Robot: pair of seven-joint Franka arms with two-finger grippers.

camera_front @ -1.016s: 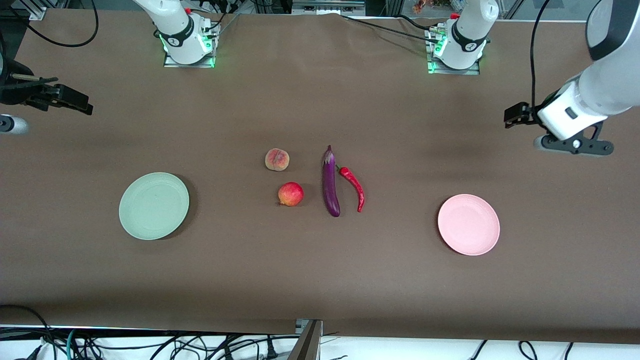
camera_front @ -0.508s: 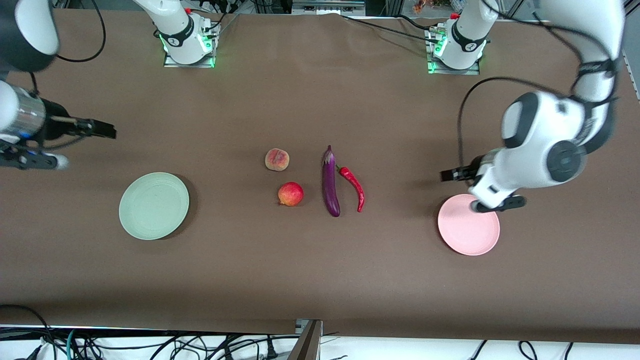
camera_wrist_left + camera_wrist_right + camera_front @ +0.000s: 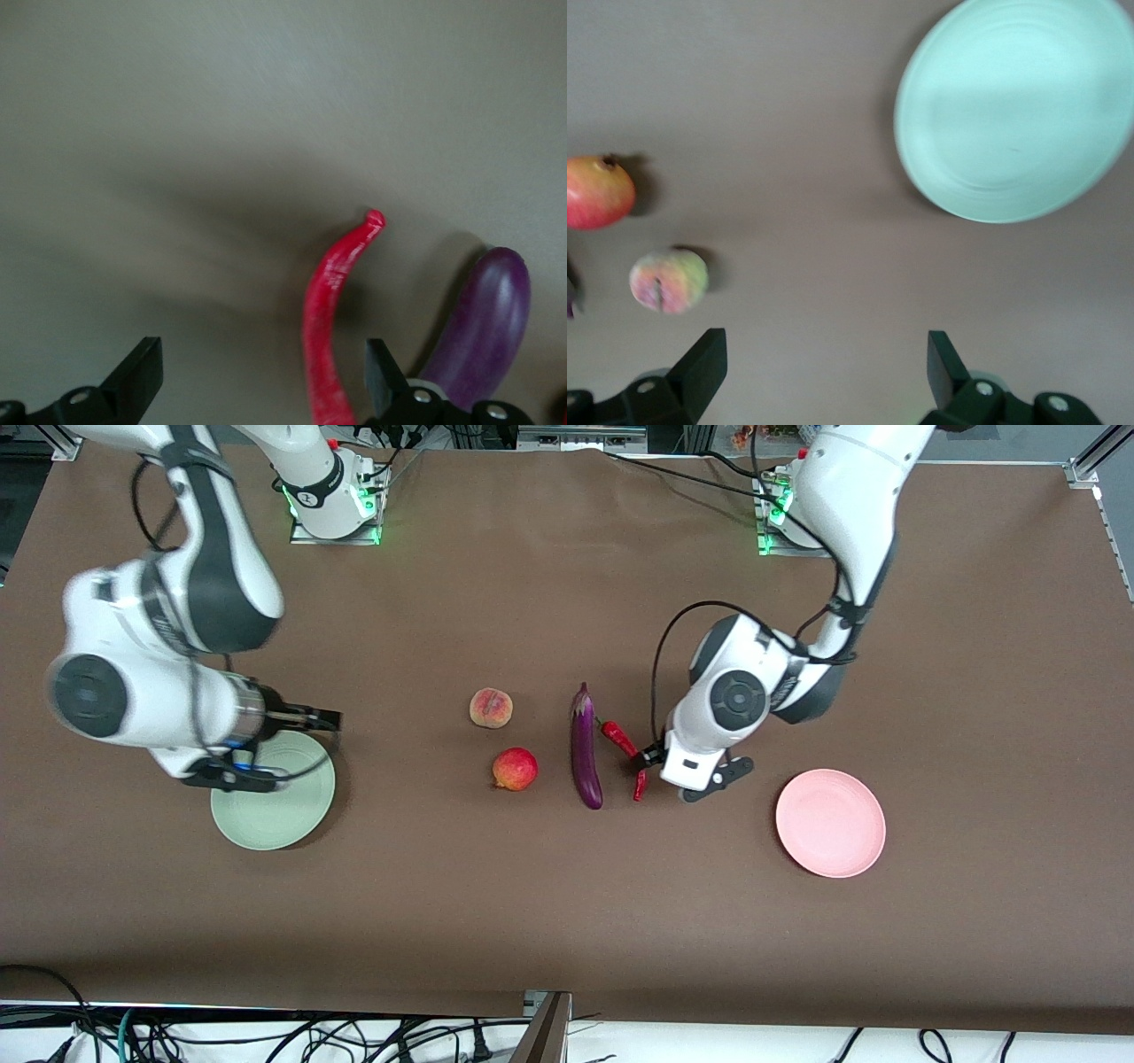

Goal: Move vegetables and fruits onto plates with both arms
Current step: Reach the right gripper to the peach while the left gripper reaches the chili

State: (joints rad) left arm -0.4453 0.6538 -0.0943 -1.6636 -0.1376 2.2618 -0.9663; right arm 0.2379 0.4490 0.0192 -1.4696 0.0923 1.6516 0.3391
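My left gripper is to grab the red chili next by its curved middle [image 3: 635,755], so that it can move the chili to the pink plate [image 3: 830,823].
The purple eggplant [image 3: 585,748] and red chili [image 3: 617,736] lie side by side mid-table. The peach [image 3: 491,708] and the redder pomegranate-like fruit [image 3: 515,769] lie beside them, toward the right arm's end. My left gripper [image 3: 649,758] is open over the chili, covering part of it. In the left wrist view the chili [image 3: 332,301] runs between the open fingers of the left gripper [image 3: 261,376], and the eggplant [image 3: 485,328] lies just outside them. My right gripper [image 3: 321,716] is open and empty over the edge of the mint green plate [image 3: 266,824]. The pink plate [image 3: 830,823] is empty.
The right wrist view shows the green plate [image 3: 1019,106], the pomegranate-like fruit [image 3: 596,192] and the peach [image 3: 668,281] on bare brown cloth, with the right gripper [image 3: 824,367] over the cloth. Arm bases [image 3: 332,496] stand along the table's edge farthest from the camera.
Both arms swung in from the table ends. The left gripper moved from behind the pink plate to over the chili. The right gripper moved to the green plate's edge.
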